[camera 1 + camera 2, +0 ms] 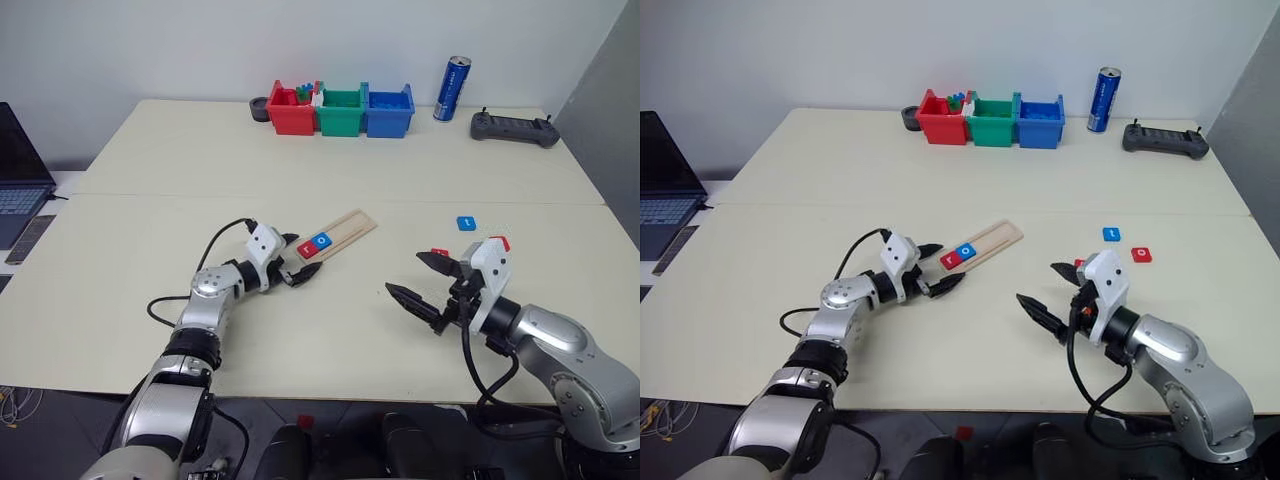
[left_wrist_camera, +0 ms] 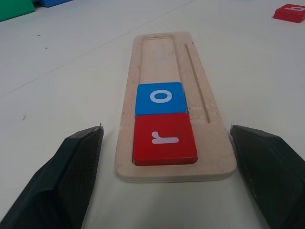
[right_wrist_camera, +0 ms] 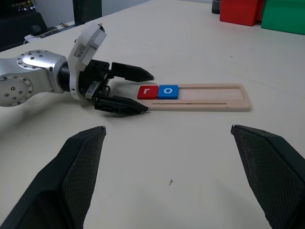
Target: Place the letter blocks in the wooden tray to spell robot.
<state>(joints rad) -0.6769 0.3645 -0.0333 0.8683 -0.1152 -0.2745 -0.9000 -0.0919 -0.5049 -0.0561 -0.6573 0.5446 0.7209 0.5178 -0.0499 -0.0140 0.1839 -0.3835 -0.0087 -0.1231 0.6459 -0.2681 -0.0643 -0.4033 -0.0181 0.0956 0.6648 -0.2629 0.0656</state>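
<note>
The wooden tray (image 1: pixel 352 226) is much longer than my open fingers can span, so my left gripper will grip it next across its narrow end (image 1: pixel 297 257) beside the r block.
The wooden tray (image 1: pixel 352 226) lies slanted at mid-table. At its near end sit a red letter block "r" (image 2: pixel 164 138) and, right behind it, a blue "o" (image 2: pixel 160 98). My left gripper (image 1: pixel 303 256) is open, one finger on each side of that end, with a small gap to the wood. My right gripper (image 1: pixel 417 279) hangs open and empty to the tray's right. A blue block (image 1: pixel 1111 234) and a red block (image 1: pixel 1141 254) lie loose on the table near it. Another red block (image 1: pixel 1080 264) is partly hidden behind the right gripper's fingers.
Red (image 1: pixel 291 110), green (image 1: pixel 341 112) and blue (image 1: pixel 389 112) bins stand at the table's far edge, next to a blue can (image 1: pixel 452 89) and a black controller (image 1: pixel 514 127). A laptop (image 1: pixel 20 180) sits at the left edge.
</note>
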